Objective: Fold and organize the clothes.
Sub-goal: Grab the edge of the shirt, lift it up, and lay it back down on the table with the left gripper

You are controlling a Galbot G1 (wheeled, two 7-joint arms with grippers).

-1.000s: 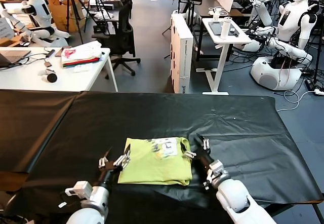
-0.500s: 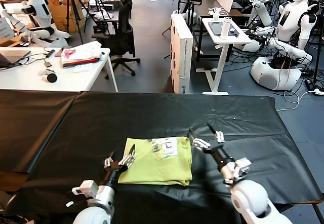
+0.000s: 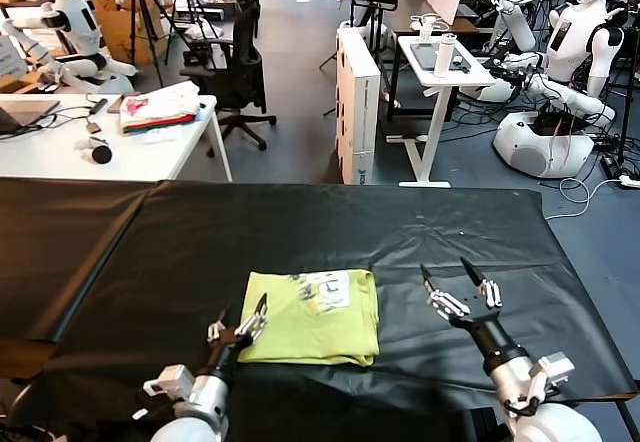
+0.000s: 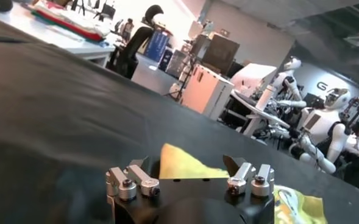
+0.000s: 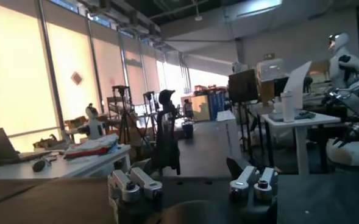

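Observation:
The left gripper grabs the folded T-shirt by its side edge away from the label [image 3: 246, 317] next, to turn it over so its label [image 3: 328, 288] stays neatly beneath.
The lime yellow-green T-shirt [image 3: 312, 316] lies folded into a small rectangle on the black table [image 3: 300, 232], white label up near its far edge. My left gripper [image 3: 240, 320] is open, just off the shirt's near left corner; a corner of the shirt [image 4: 182, 165] shows between its jaws in the left wrist view. My right gripper [image 3: 452, 276] is open and empty, raised to the right of the shirt and clear of it. Its wrist view [image 5: 191, 173] looks out over the room and shows no shirt.
A white desk [image 3: 110, 147] with a white-pink-red pile [image 3: 160, 107] stands behind the table at left. An office chair [image 3: 240, 72], a white cabinet [image 3: 360, 102], a small stand [image 3: 440, 72] and other robots [image 3: 560, 72] are beyond the table's far edge.
My right gripper has pulled back from the shirt's right edge to the right and towards me, and lifted. My left gripper has moved slightly to the right and towards me, at the left edge. The shirt stays folded.

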